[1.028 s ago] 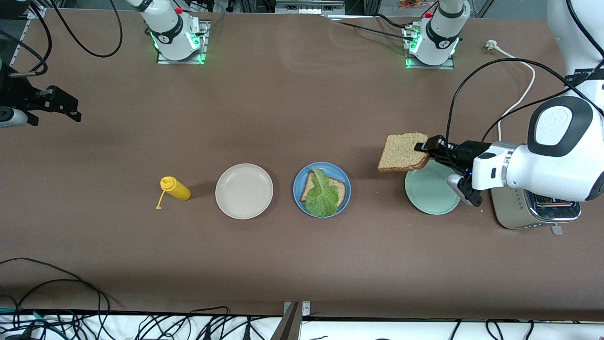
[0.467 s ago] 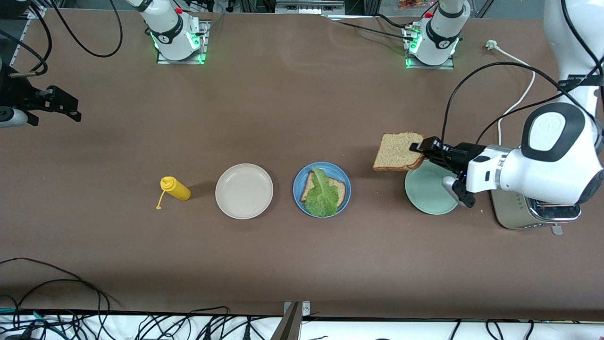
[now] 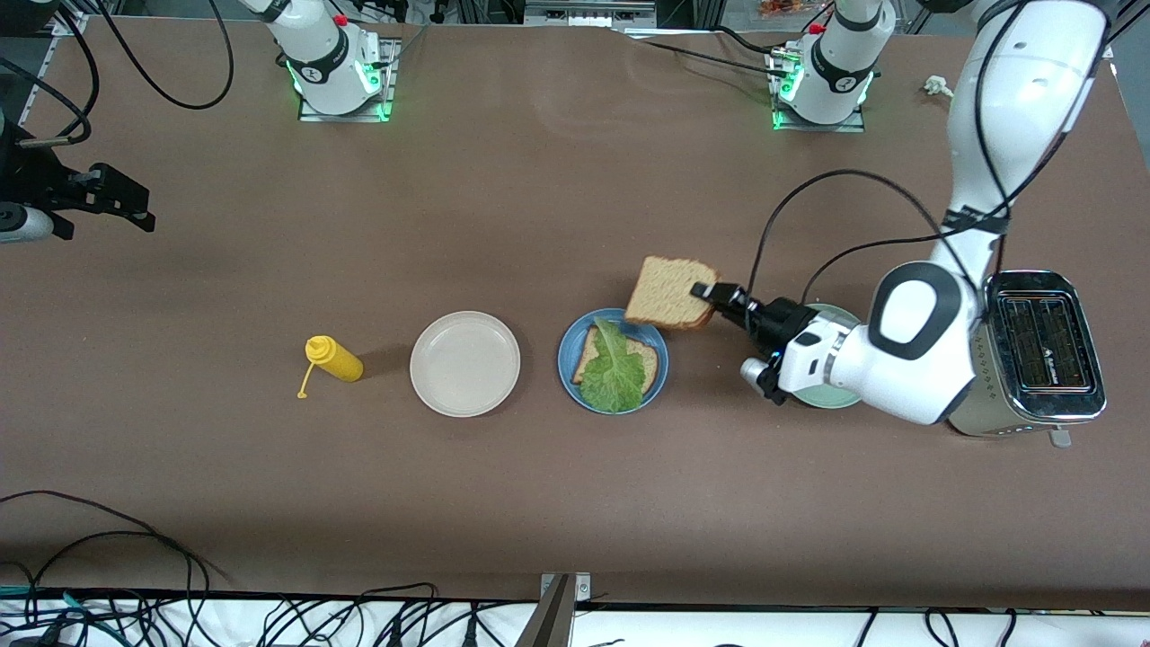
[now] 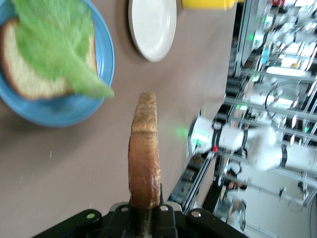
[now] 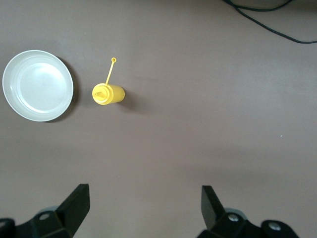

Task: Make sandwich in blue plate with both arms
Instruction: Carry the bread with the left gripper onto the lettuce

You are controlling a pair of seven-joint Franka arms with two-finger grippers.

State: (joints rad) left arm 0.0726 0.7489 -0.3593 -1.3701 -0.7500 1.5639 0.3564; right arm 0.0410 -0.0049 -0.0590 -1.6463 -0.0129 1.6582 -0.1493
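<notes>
I need to lower the bread slice about 16 cm and bring it about 7 cm across, over the leaf, before my left gripper opens, because the slice hangs tilted beside and above the lettuce leaf point(image 3: 614, 373).
The blue plate point(image 3: 569, 358) point(image 4: 101, 74) sits mid-table and carries one slice of brown bread point(image 3: 647, 358) point(image 4: 29, 79). A green lettuce leaf point(image 3: 614, 373) point(image 4: 54, 34) lies on that slice. My left gripper point(image 3: 710, 295) point(image 4: 144, 206) is shut on the crust edge of a second bread slice point(image 3: 669, 292) point(image 4: 144, 158). It holds this slice tilted in the air over the plate's rim toward the left arm's end. My right gripper point(image 3: 135, 211) point(image 5: 146, 196) waits open and empty over bare table at the right arm's end.
A beige plate point(image 3: 464, 363) point(image 5: 37, 85) point(image 4: 152, 27) and a yellow squeeze bottle point(image 3: 334, 358) point(image 5: 108, 93) lie beside the blue plate toward the right arm's end. A pale green plate point(image 3: 840, 397) shows under the left arm, beside a silver toaster point(image 3: 1042, 350). Cables run along the near edge.
The left arm has carried the held bread slice from over the pale green plate across to the blue plate's rim. The right arm has not moved.
</notes>
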